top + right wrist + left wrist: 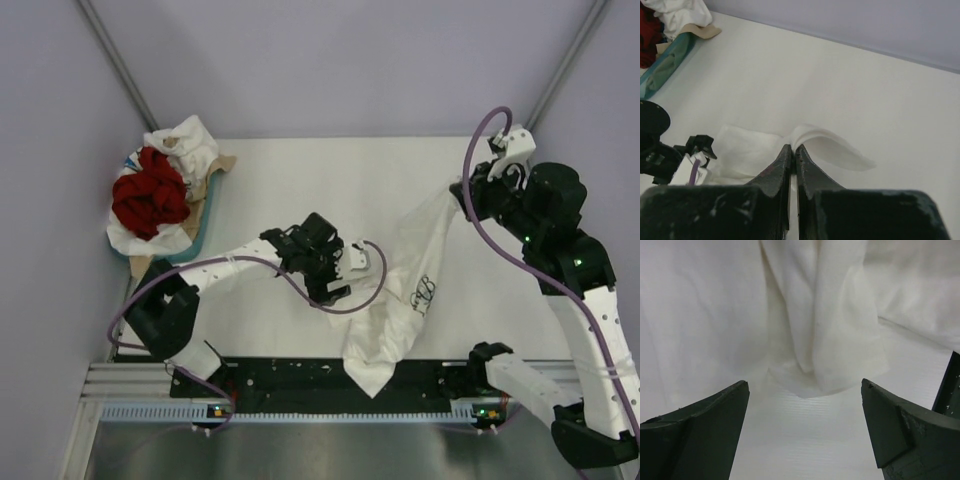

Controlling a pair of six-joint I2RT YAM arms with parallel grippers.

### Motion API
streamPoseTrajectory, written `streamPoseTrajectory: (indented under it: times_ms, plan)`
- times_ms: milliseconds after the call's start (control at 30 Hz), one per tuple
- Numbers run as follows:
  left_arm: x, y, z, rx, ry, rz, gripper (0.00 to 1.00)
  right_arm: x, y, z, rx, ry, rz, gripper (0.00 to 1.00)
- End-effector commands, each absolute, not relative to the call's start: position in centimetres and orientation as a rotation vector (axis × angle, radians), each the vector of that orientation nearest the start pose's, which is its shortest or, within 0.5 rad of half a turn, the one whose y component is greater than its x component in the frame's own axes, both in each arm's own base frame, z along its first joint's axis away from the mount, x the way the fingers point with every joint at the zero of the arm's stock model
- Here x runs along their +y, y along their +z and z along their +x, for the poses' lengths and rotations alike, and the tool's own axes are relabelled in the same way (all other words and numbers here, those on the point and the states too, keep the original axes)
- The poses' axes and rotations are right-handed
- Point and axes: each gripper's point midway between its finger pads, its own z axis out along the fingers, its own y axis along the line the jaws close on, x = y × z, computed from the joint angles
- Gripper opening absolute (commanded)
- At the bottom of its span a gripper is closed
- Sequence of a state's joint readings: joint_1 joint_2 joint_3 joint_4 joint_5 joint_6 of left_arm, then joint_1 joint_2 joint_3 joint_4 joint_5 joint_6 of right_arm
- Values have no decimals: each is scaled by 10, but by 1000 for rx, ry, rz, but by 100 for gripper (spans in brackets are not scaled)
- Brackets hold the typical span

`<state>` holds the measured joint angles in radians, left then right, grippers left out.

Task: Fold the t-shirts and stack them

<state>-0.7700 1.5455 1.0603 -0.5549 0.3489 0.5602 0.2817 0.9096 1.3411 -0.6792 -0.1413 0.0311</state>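
My left gripper's fingers stop above the fold in the left wrist view, the fold's end barely between them. I should lower them before closing on the fold.
A white t-shirt [400, 290] with a small dark chest print lies stretched from the table's right back toward the near edge, its lower end hanging over the front rail. My right gripper [462, 196] is shut on its upper corner and holds it raised; in the right wrist view the cloth [830, 147] folds over my closed fingertips. My left gripper [345, 268] is open and empty, just left of the shirt; in the left wrist view a hanging fold [825, 340] shows ahead between my fingers [705, 425]. A pile of deep red [148, 195] and white t-shirts [185, 140] fills the tray.
The teal-rimmed tray [192, 245] with a tan cloth hanging over its edge stands at the table's back left corner. A purple cable [345, 305] loops from the left arm beside the shirt. The black rail [300, 375] runs along the near edge.
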Motion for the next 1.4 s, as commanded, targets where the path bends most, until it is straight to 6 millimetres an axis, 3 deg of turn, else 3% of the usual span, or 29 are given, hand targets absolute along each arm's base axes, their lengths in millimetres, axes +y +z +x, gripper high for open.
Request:
streamPoseTrajectory:
  times_ms: [0,133,267,300,333,367,400,433,500,533,633,700,767,900,1033,1100,1167,1233,1367]
  plan:
    - [-283,65,213,1944,-538,1794,97,106,396,266,1729,383,-314,0]
    - [-290,49,232,2025,-450,1773,95,107,392,268,1738,383,-323,0]
    - [-294,31,213,2075,-536,1850,87,102,388,269,1747,358,-306,0]
    - [-293,28,210,2084,-551,1865,77,100,387,270,1748,353,-299,0]
    - [-293,27,207,2099,-561,1875,61,98,386,270,1752,350,-292,0]
    - [-292,29,211,2113,-545,1865,43,96,385,272,1757,345,-282,0]
    - [-291,36,217,2134,-521,1846,16,93,383,274,1763,342,-267,0]
    - [-287,44,226,2148,-485,1804,0,92,382,276,1771,343,-258,0]
    - [-276,76,263,2137,-370,1656,0,87,381,282,1775,344,-241,0]
    - [-264,104,292,2120,-280,1525,0,85,383,285,1773,346,-233,0]
    - [-205,190,365,2081,-71,1160,0,74,401,298,1730,368,-175,0]
    - [-155,244,395,2042,17,965,0,64,424,303,1669,389,-137,0]
    - [-114,292,408,1972,89,839,0,55,449,307,1600,395,-115,0]
    - [-47,377,398,1842,310,655,0,72,503,298,1452,453,-236,0]
    - [-8,456,361,1718,438,530,0,89,544,277,1336,479,-379,0]
    - [9,484,342,1664,505,482,0,94,555,266,1298,480,-429,0]
    - [18,497,328,1642,554,467,0,101,557,255,1273,494,-485,0]
    - [20,497,316,1648,559,477,0,109,548,247,1267,522,-550,0]
    - [7,470,308,1709,471,556,0,128,513,238,1283,626,-698,0]
